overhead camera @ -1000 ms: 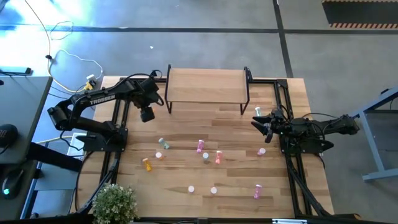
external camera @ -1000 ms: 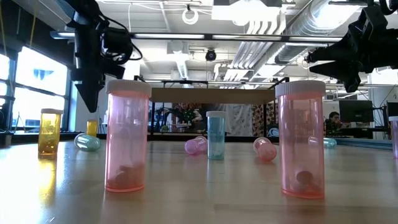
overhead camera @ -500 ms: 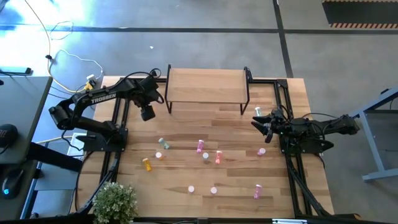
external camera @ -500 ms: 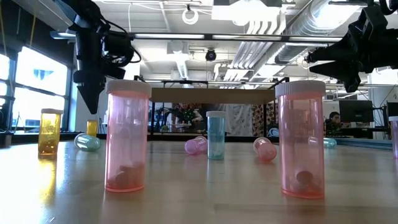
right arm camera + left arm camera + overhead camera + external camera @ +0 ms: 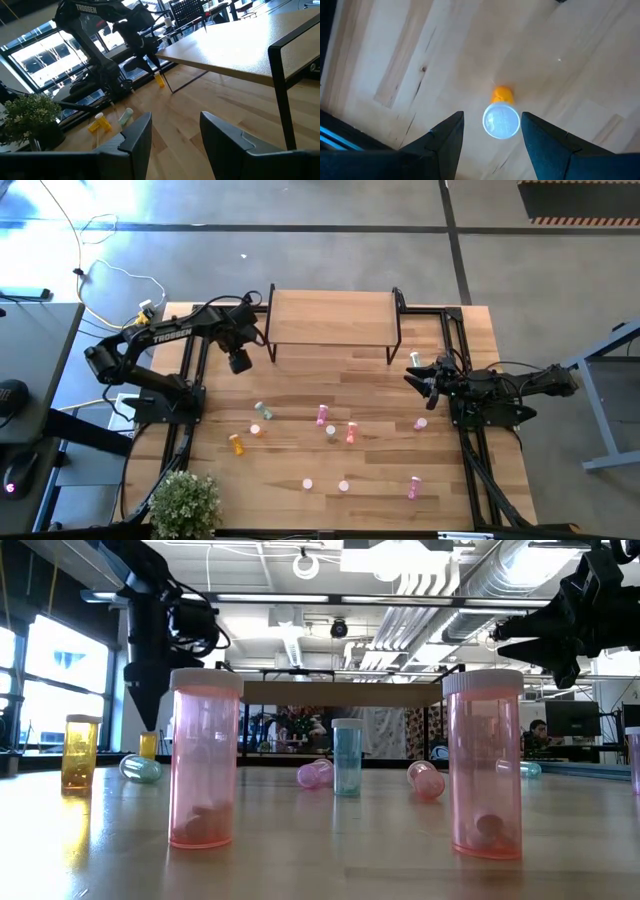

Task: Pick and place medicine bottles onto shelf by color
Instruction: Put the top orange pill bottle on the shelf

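Note:
My left gripper needs to sort the orange bottle onto the shelf by color, so it needs to grab the bottle by its pale cap [image 5: 501, 121] next.
Several small medicine bottles are scattered over the wooden table: an orange one [image 5: 236, 444], a pale green one lying down [image 5: 262, 411], a magenta one [image 5: 321, 415] and a salmon one [image 5: 351, 432]. The light-wood shelf [image 5: 333, 318] stands on black legs at the far middle. My left gripper [image 5: 238, 361] points down, open, above an upright orange bottle with a pale cap [image 5: 501, 121]. Its fingers stand on either side without touching. That bottle also shows in the low view [image 5: 148, 745], below the gripper [image 5: 140, 710]. My right gripper [image 5: 412, 376] waits open and empty at the right.
Black frame rails [image 5: 190, 370] run along both table sides. A potted plant [image 5: 183, 505] stands at the near left corner. Two tall salmon bottles [image 5: 205, 760] [image 5: 485, 765] stand near the low camera. A pale bottle [image 5: 415, 360] lies on its side by my right gripper.
My left gripper has shifted a little toward the table's far edge, still pointing down and open. My right gripper has kept still.

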Tool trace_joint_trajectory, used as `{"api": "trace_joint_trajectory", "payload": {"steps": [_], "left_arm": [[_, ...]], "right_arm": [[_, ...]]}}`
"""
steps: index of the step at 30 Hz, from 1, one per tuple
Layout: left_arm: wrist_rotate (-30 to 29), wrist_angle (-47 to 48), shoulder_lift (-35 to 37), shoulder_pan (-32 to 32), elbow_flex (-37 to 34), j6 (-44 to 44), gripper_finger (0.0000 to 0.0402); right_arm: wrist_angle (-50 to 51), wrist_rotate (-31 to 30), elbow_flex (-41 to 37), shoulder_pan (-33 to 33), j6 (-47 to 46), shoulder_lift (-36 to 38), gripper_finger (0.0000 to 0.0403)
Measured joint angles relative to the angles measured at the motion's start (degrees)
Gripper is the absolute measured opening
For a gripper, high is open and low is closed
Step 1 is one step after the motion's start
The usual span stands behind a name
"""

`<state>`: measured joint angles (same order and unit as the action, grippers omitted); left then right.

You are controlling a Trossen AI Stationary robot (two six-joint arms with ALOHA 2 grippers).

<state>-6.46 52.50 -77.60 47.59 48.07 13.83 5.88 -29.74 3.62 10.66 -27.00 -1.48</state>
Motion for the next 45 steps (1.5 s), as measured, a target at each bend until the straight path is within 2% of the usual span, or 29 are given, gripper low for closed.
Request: {"api": "trace_joint_trajectory", "payload": {"steps": [14, 29, 45], "left_arm": [[-0.09, -1.25, -3.54, -0.07, 0.0, -1.62, 0.0188], [-0.23, -1.41, -3.55, -0.07, 0.0, -1.66, 0.0114], [-0.02, -0.5, -3.01, -0.07, 0.0, -3.8, 0.0109]], "right_arm": [[0.0, -0.02, -0.01, 0.0, 0.0, 0.0, 0.0158], [0.01, 0.0, -0.02, 0.02, 0.0, 0.0, 0.0158], [0.01, 0.0, -0.02, 0.0, 0.0, 0.0, 0.0158]]}}
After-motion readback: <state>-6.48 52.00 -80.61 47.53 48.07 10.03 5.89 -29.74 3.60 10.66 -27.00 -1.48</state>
